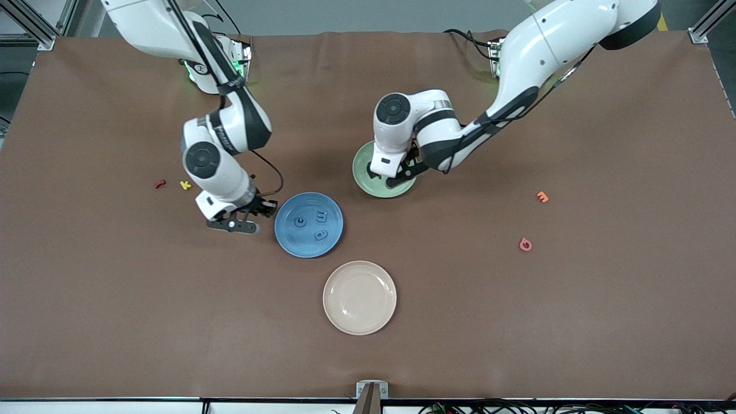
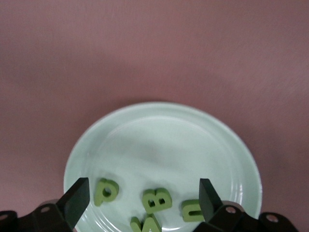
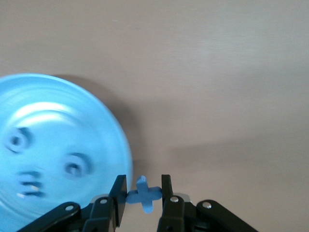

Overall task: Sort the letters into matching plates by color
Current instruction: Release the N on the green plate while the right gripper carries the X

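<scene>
The blue cross-shaped letter (image 3: 144,194) hangs short of the blue plate's rim (image 3: 127,155) in the right wrist view, so if I opened my right gripper now, the letter would miss. I should move my right gripper about 9 cm across, over the blue plate, and lower it about 3 cm first, then let go of the letter.
The blue plate (image 1: 305,247) (image 3: 53,116) holds three blue letters (image 1: 322,217). My right gripper (image 1: 261,210) (image 3: 143,186) hangs over the table just off that plate's rim, toward the right arm's end, shut on a blue cross-shaped letter (image 3: 143,194). The pale green plate (image 1: 364,172) (image 2: 164,140) lies farther from the front camera and holds several green letters, among them a P (image 2: 106,192) and a B (image 2: 157,199). Over them my left gripper (image 1: 402,172) (image 2: 143,188) stands open with nothing in it.
A beige plate (image 1: 360,297) lies nearer the front camera than the blue one. A red letter (image 1: 160,184) and a yellow letter (image 1: 185,185) lie toward the right arm's end. An orange letter (image 1: 542,197) and a pink letter (image 1: 525,245) lie toward the left arm's end.
</scene>
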Controlling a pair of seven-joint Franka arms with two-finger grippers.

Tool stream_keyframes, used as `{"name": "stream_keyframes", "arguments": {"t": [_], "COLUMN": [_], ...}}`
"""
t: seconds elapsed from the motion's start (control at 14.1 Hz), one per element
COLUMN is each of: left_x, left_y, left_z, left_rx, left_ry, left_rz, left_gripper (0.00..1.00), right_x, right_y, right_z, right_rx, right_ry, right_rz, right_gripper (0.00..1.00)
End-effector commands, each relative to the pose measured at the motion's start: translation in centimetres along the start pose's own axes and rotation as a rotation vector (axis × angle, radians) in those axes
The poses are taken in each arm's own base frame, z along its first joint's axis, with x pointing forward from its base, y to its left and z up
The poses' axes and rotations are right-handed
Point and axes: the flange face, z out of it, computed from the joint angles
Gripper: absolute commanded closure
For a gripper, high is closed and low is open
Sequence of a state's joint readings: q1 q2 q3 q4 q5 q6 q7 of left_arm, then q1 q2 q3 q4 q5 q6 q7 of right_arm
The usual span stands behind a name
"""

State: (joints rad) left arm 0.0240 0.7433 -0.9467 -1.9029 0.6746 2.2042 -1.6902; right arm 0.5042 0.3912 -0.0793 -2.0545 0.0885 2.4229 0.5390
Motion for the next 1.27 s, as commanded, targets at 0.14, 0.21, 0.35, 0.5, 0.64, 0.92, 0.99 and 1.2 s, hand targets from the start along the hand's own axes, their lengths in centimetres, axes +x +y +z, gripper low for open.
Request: {"name": "stream_keyframes", "arguments": {"t": [0.14, 0.21, 0.35, 0.5, 0.64, 0.92, 0.99, 1.2], "left_x": [8.0, 10.1, 13.1, 16.0, 19.2, 22.8, 23.5, 26.5], "left_y": [-2.0, -2.2, -2.4, -3.0, -4.1, -4.8, -4.9, -6.6], "left_z": [-5.0, -6.0, -7.7, -9.3, -11.6, -15.7, -16.4, -17.3], "left_rx": [-0.056, -0.074, -0.107, -0.114, -0.074, -0.072, -0.085, -0.088], "left_ry": [0.025, 0.039, 0.058, 0.083, 0.105, 0.138, 0.147, 0.167], "left_rz": [0.004, -0.011, -0.005, -0.026, -0.003, -0.026, -0.033, -0.038], "left_gripper": [0.0, 0.01, 0.01, 0.01, 0.01, 0.01, 0.01, 0.01], "right_x": [-0.3, -1.0, -1.9, -2.8, -2.9, -2.7, -2.5, -0.6], "right_y": [-6.2, -7.0, -8.0, -9.0, -9.0, -9.3, -9.3, -9.7], "right_z": [2.2, 2.5, 2.8, 2.8, 2.9, 2.5, 2.2, -0.8], "right_rx": [-0.014, -0.018, -0.021, -0.022, -0.023, -0.016, -0.018, -0.048], "right_ry": [0.009, 0.006, 0.005, 0.004, 0.003, 0.009, 0.007, -0.022], "right_rz": [0.103, 0.117, 0.134, 0.149, 0.158, 0.155, 0.153, 0.145], "right_gripper": [0.99, 0.99, 0.99, 0.98, 0.03, 0.0, 0.0, 0.0]}}
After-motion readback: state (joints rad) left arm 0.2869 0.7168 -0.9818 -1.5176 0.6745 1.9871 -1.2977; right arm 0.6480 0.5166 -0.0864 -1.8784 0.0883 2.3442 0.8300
